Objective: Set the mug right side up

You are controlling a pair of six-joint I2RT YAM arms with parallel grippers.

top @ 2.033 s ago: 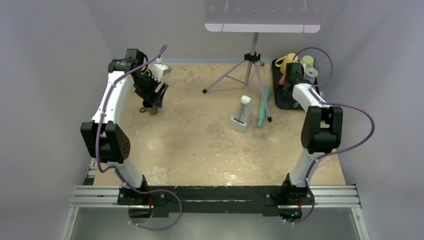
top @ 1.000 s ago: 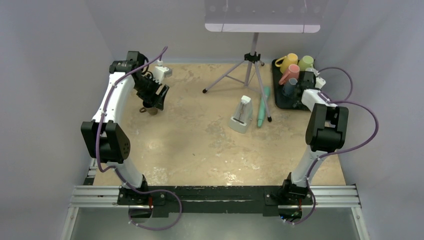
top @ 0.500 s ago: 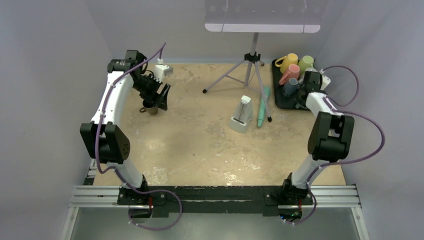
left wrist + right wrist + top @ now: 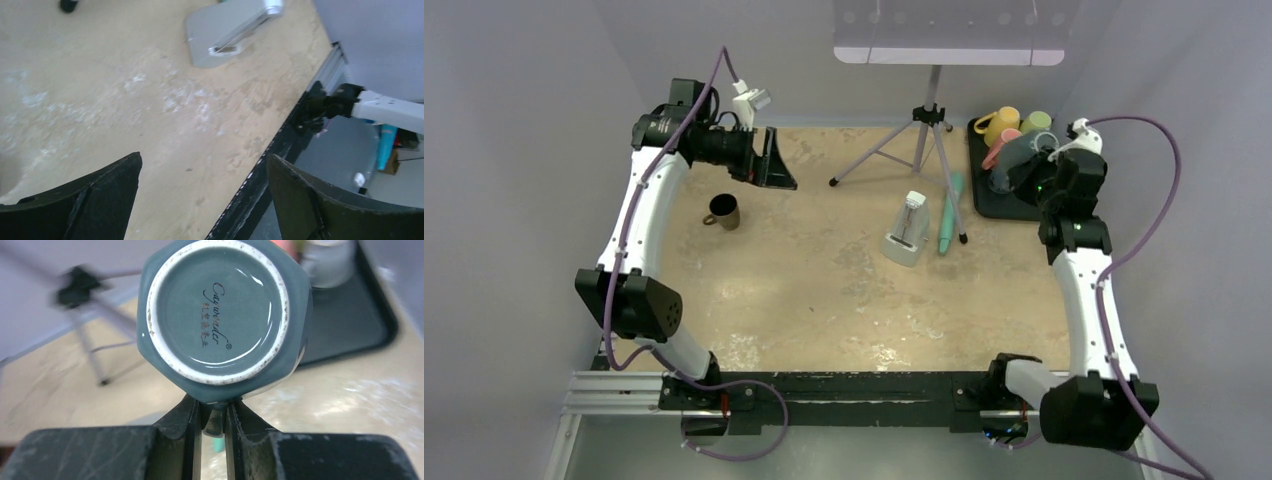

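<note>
The blue-grey mug will next be grabbed by my left gripper by the side at its rim, opposite its stamped base, which leaves the base free to set the mug upright.
A blue-grey mug (image 4: 220, 315) hangs in my right gripper (image 4: 214, 415), which is shut on its handle. Its stamped base faces the right wrist camera. In the top view the mug (image 4: 1020, 158) is held above the black tray (image 4: 1016, 208) at the back right, with the right gripper (image 4: 1038, 175) just to the right of it. A brown mug (image 4: 722, 210) stands open side up on the table at the left. My left gripper (image 4: 776, 165) is open and empty, raised above and to the right of the brown mug; the left wrist view shows only table between its fingers (image 4: 100, 195).
Yellow (image 4: 1001, 122), pink (image 4: 1001, 143) and green (image 4: 1037, 122) mugs sit on the tray. A tripod (image 4: 927, 130) stands at the back centre. A grey wedge-shaped object (image 4: 908, 230) and a teal tool (image 4: 951, 215) lie under its legs. The front rail (image 4: 280, 150) edges the table.
My right arm has risen and swung out, lifting the blue-grey mug off the tray. My left gripper has lifted away from the brown mug and turned towards the right.
</note>
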